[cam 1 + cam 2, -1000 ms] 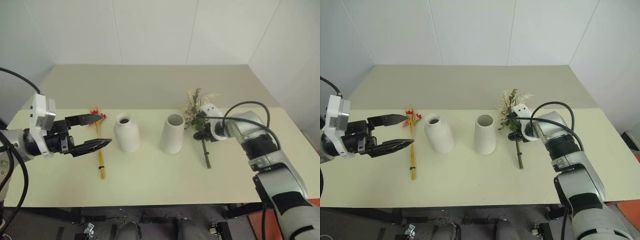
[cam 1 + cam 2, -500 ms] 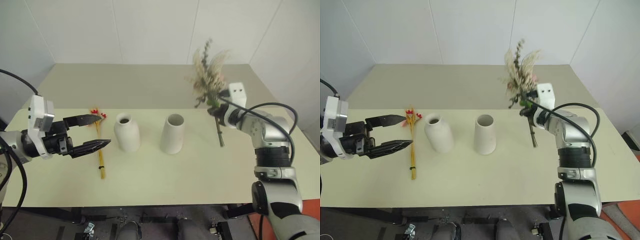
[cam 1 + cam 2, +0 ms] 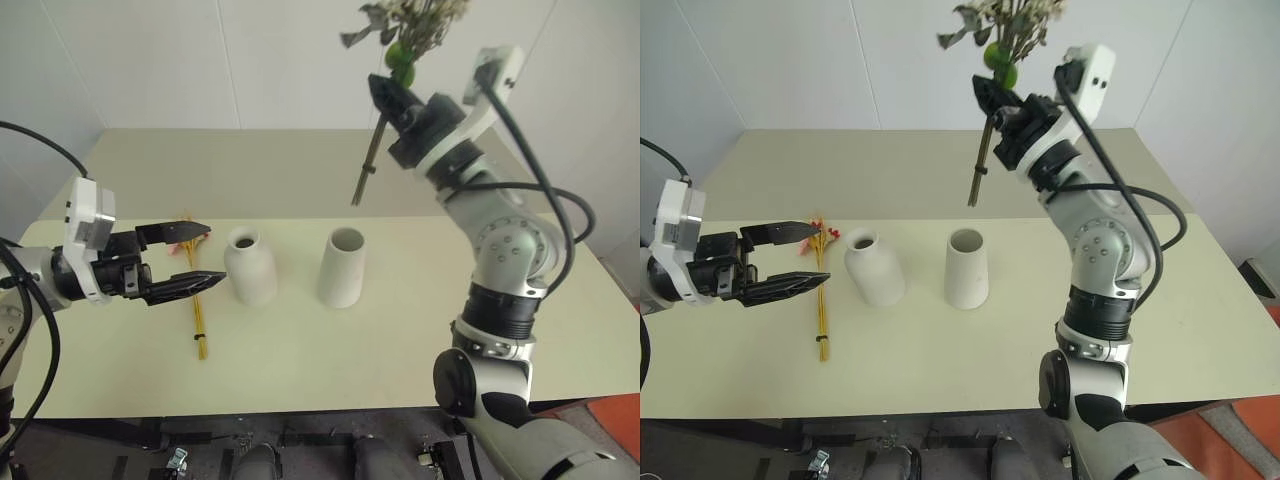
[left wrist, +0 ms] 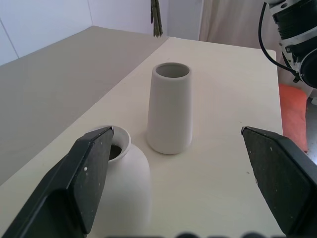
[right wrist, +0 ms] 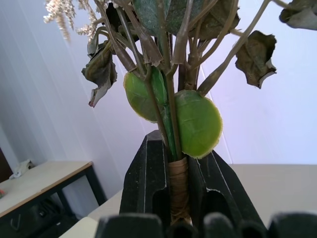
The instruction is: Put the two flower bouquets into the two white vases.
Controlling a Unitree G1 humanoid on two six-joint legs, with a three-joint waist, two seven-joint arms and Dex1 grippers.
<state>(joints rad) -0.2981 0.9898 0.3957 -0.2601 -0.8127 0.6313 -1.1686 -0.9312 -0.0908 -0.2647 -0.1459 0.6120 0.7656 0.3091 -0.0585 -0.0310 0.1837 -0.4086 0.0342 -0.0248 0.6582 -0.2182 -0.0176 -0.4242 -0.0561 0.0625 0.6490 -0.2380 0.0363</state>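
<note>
I should next grab the yellow stalks of the thin bundle (image 3: 198, 305) with my left gripper, because delicate red blooms are at the bundle's tip.
My right gripper (image 3: 384, 98) is raised high over the table and shut on the wrapped stem (image 5: 179, 184) of the bushy bouquet (image 3: 410, 22). Its cream sprays and green leaves point upward. The green stem end (image 3: 359, 189) hangs down above and behind the tapered wide-mouth vase (image 3: 342, 268). The bottle-shaped vase (image 3: 251, 266) stands upright to that vase's left. The thin bundle (image 3: 198, 305) of yellow-orange stalks with red blooms lies flat on the table, left of the bottle vase. My left gripper (image 3: 213, 254) hovers open just over that bundle, its fingers (image 4: 81, 183) aimed at both vases.
The pale table (image 3: 320, 350) has free room in front of the vases and on its right half. A darker beige surface (image 3: 270, 170) stretches behind it to the white wall. Something orange (image 4: 292, 114) sits on the floor past the table's right end.
The right gripper has closed on the bushy bouquet, lifted it off the table and swung it up and leftward, turning the blooms upward. The left gripper has stayed put and open.
</note>
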